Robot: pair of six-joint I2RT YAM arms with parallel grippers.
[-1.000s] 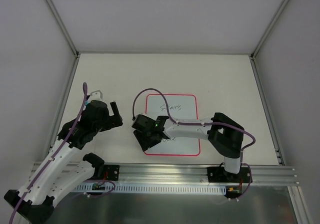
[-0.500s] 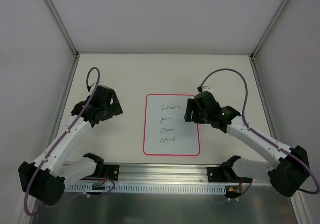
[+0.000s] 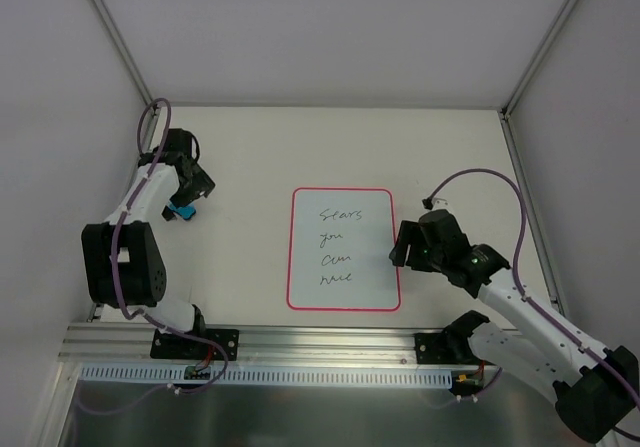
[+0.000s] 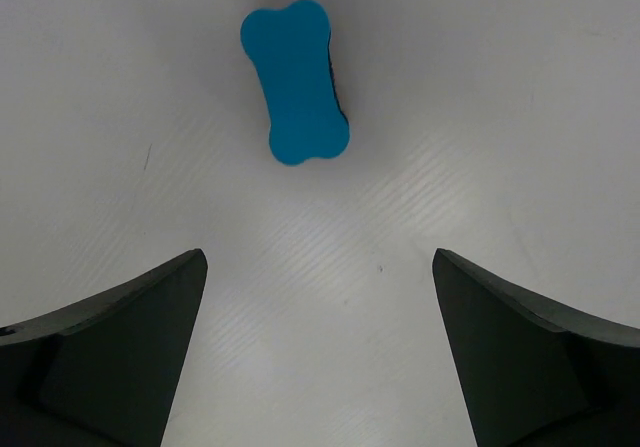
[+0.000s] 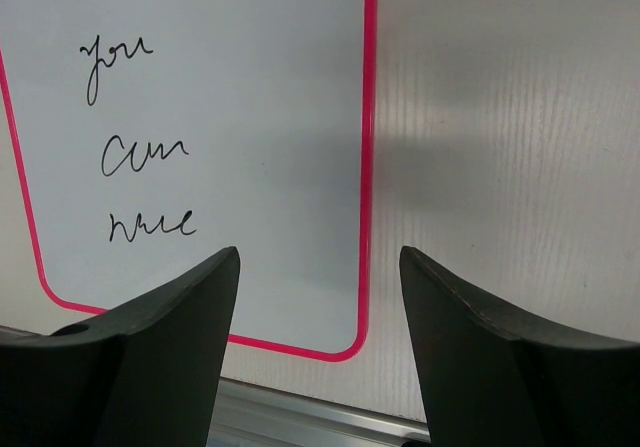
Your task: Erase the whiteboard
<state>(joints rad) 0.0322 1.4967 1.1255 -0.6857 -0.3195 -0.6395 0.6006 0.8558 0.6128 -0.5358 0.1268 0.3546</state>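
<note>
The blue eraser (image 3: pixel 183 211) should next be grabbed across its long sides by my left gripper, so the eraser's bottom stays free to erase the whiteboard (image 3: pixel 342 249).
The whiteboard (image 3: pixel 342 249) lies flat in the middle of the table, pink-bordered, with several lines of dark handwriting on it. The right wrist view shows its lower right corner (image 5: pixel 230 117). My right gripper (image 3: pixel 399 246) hovers over the board's right edge, open with nothing between its fingers (image 5: pixel 318 252). A small blue bone-shaped eraser (image 3: pixel 183 211) rests on the table at the far left. My left gripper (image 3: pixel 188 193) is just behind it, wide open and empty. In the left wrist view the eraser (image 4: pixel 296 80) lies ahead of the left gripper (image 4: pixel 318 257), apart from both fingers.
An aluminium rail (image 3: pixel 330 342) runs along the near edge and carries both arm bases. White walls with metal posts (image 3: pixel 128 192) close in the table on the left, right and back. The rail (image 5: pixel 300 422) also shows under the right gripper.
The left arm swung out to the far left, over the eraser. The right arm drew back from the board's lower left to its right edge, and its jaws opened wider.
</note>
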